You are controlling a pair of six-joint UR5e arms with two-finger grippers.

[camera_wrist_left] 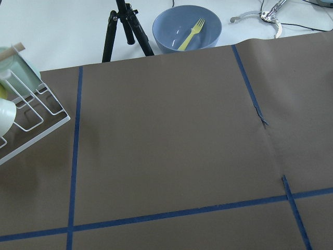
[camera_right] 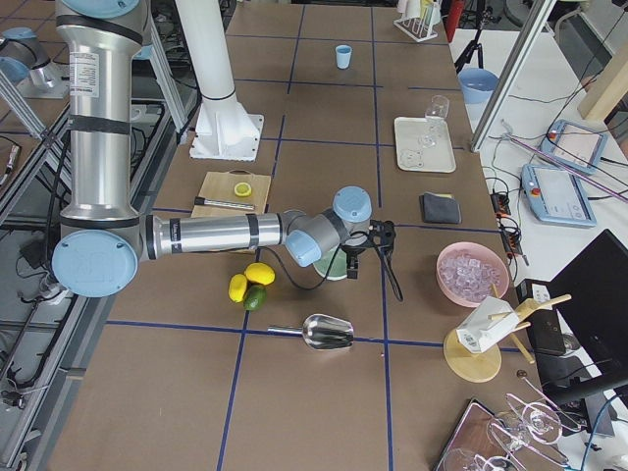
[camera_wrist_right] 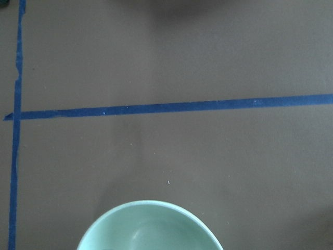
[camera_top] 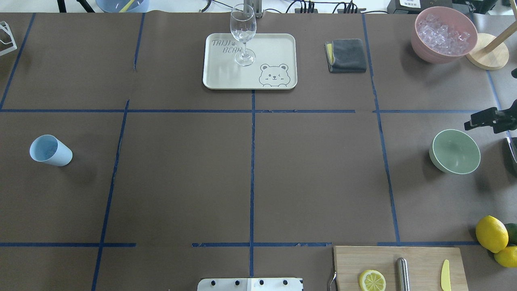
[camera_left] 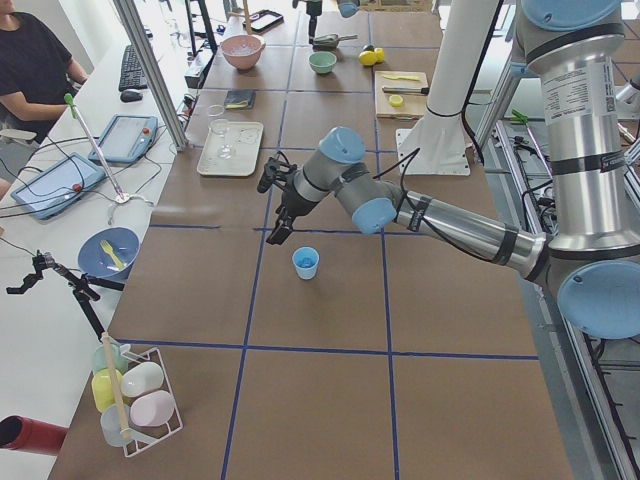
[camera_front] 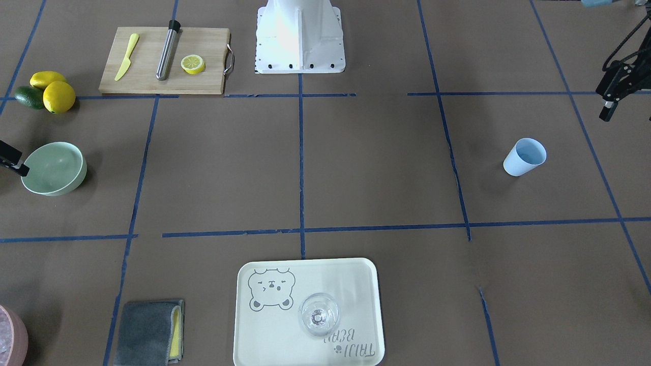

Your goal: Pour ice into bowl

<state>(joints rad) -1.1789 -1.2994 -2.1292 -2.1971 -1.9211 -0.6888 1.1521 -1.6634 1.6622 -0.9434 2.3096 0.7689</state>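
Note:
My right gripper grabs the pale mint-green bowl by its rim next, to bring the bowl to where I pour the ice.
The pale mint-green bowl point(camera_top: 456, 151) stands upright and looks empty at the table's right end; it also shows in the front view point(camera_front: 53, 169) and the right wrist view point(camera_wrist_right: 151, 226). My right gripper point(camera_top: 494, 135) is open just beyond the bowl's outer side, with one finger point(camera_front: 14, 163) at the rim. The light blue cup point(camera_top: 50, 150) stands at the far left of the table point(camera_front: 525, 156). I cannot make out any clear ice cubes in it. My left gripper point(camera_left: 272, 208) hovers a little beyond the cup, apart from it, with its fingers spread.
A pink container of whitish ice point(camera_top: 444, 32) and a grey cloth point(camera_top: 346, 55) lie at the far right. A tray point(camera_top: 278, 44) holds a wine glass point(camera_top: 243, 36). A cutting board point(camera_top: 420, 258), lemons point(camera_top: 490, 233) and a metal scoop point(camera_right: 329, 332) lie nearby.

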